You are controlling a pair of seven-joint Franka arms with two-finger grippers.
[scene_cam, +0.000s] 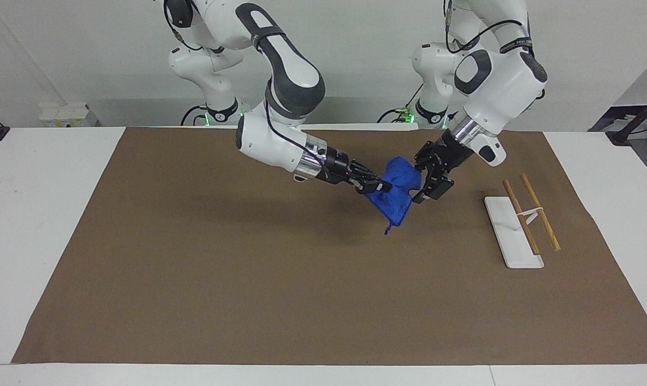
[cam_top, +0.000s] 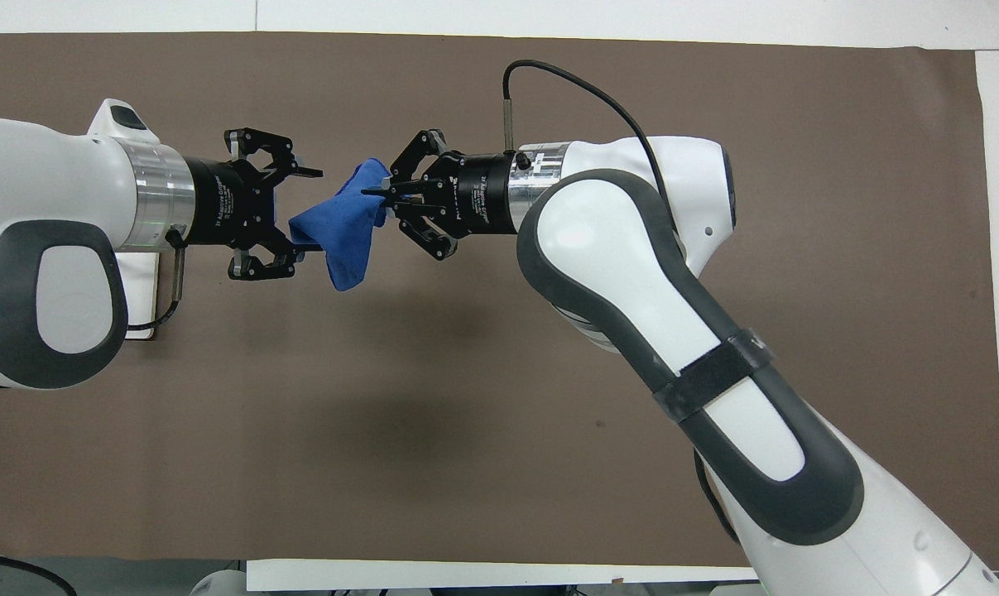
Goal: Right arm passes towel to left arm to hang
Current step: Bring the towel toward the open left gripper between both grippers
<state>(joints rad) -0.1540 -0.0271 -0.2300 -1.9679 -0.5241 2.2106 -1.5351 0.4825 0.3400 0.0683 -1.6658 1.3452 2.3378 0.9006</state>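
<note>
The robot needs to hang the towel on the rack (cam_top: 140, 288), so its left gripper should next grab the bright blue towel by its free upper edge (cam_top: 303, 224).
The bright blue towel (scene_cam: 394, 194) hangs bunched in the air over the brown mat, its thin loop (scene_cam: 387, 230) dangling at the bottom. My right gripper (scene_cam: 381, 187) is shut on one end of it, also seen from above (cam_top: 370, 193). My left gripper (scene_cam: 419, 179) faces it from the left arm's end and is open. From overhead the left gripper (cam_top: 310, 211) has one finger on each side of the towel's (cam_top: 340, 234) free end, and the lower fingertip (cam_top: 299, 247) is at the cloth's edge.
A white rack base (scene_cam: 512, 231) with two wooden rods (scene_cam: 540, 212) stands on the mat toward the left arm's end. In the overhead view the left arm covers most of the rack (cam_top: 140, 285). The brown mat (scene_cam: 248, 279) covers the white table.
</note>
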